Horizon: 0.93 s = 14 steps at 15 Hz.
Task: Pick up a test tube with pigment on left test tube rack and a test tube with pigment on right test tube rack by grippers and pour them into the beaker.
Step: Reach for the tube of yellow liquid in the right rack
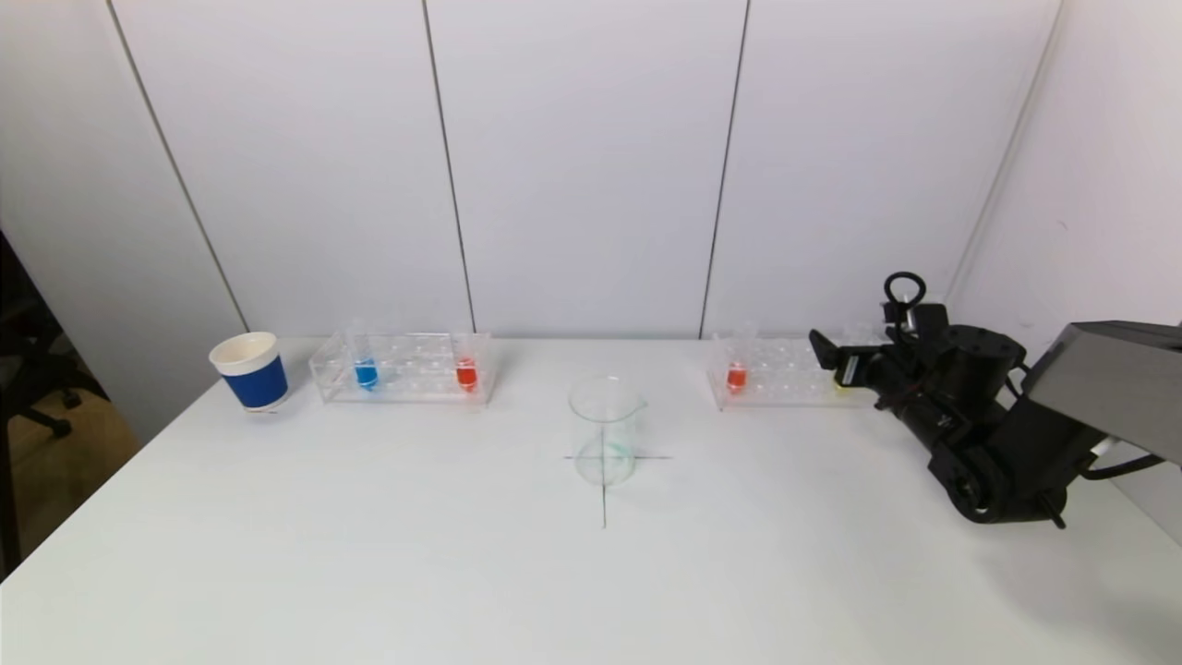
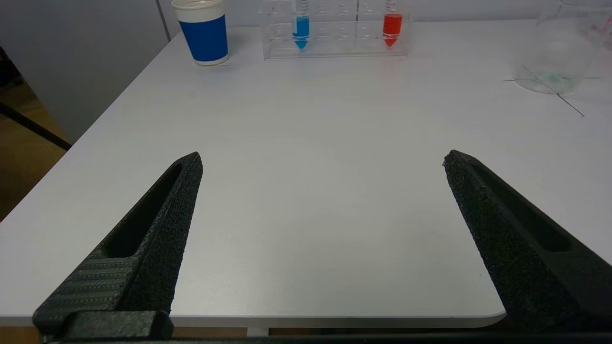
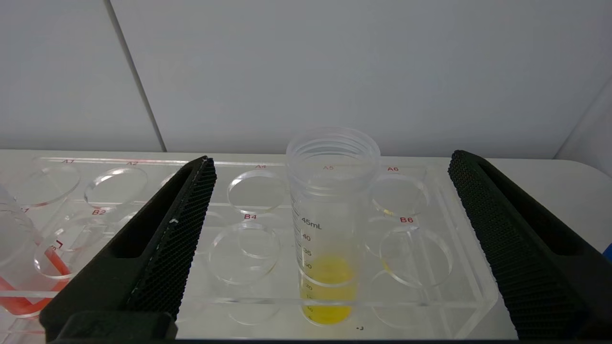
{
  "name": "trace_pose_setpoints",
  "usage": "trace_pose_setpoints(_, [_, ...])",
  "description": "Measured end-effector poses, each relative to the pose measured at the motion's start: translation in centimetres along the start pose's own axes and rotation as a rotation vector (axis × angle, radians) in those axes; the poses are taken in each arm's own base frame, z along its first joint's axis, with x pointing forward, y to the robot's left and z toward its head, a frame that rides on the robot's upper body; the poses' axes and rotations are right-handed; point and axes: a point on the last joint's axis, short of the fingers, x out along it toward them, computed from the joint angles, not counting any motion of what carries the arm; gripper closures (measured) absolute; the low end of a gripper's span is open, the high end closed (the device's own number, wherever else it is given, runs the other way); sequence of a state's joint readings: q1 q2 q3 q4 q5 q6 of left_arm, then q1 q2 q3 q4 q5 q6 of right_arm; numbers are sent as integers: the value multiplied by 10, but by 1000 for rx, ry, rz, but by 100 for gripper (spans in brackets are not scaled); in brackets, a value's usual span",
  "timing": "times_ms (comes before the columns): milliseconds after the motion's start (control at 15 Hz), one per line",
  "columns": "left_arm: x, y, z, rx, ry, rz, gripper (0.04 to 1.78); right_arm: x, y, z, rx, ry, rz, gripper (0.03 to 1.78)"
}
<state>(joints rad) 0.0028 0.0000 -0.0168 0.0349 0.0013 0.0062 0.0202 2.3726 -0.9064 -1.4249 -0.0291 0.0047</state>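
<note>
In the right wrist view my right gripper's fingers are on either side of the yellow tube [image 3: 330,224], at the height of its upper body below the threaded rim [image 3: 333,160], so it is time to close on it now.
The left clear rack [image 1: 406,369] holds a blue tube [image 1: 366,372] and a red tube [image 1: 466,373]; both also show in the left wrist view, blue [image 2: 300,33] and red [image 2: 392,28]. The right clear rack [image 1: 785,374] holds a red tube [image 1: 736,376] and a yellow tube [image 3: 330,224]. The glass beaker [image 1: 606,429] stands at the table's middle on a drawn cross. My right gripper [image 3: 330,191] is open at the right rack, its fingers either side of the yellow tube without touching it. My left gripper [image 2: 322,160] is open and empty over the table's near left edge.
A blue and white paper cup [image 1: 250,371] stands left of the left rack. The white wall runs close behind both racks. The right rack's other holes [image 3: 253,191] are vacant. The right arm [image 1: 970,416] lies low over the table's right side.
</note>
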Motion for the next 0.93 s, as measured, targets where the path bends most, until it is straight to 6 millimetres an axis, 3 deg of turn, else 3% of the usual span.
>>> trace_pose_setpoints(267, [0,0,0,0,0,0,6,0,1,0,0,-1,2,6])
trace_pose_setpoints(400, [0,0,0,0,0,0,6,0,0,0,0,-1,1,17])
trace_pose_setpoints(533, [0,0,0,0,0,0,6,0,1,0,0,-1,2,38])
trace_pose_setpoints(800, [0,0,0,0,0,0,6,0,2,0,0,-1,4,110])
trace_pose_setpoints(933, [0,0,0,0,0,0,6,0,2,-1,0,1,4,132])
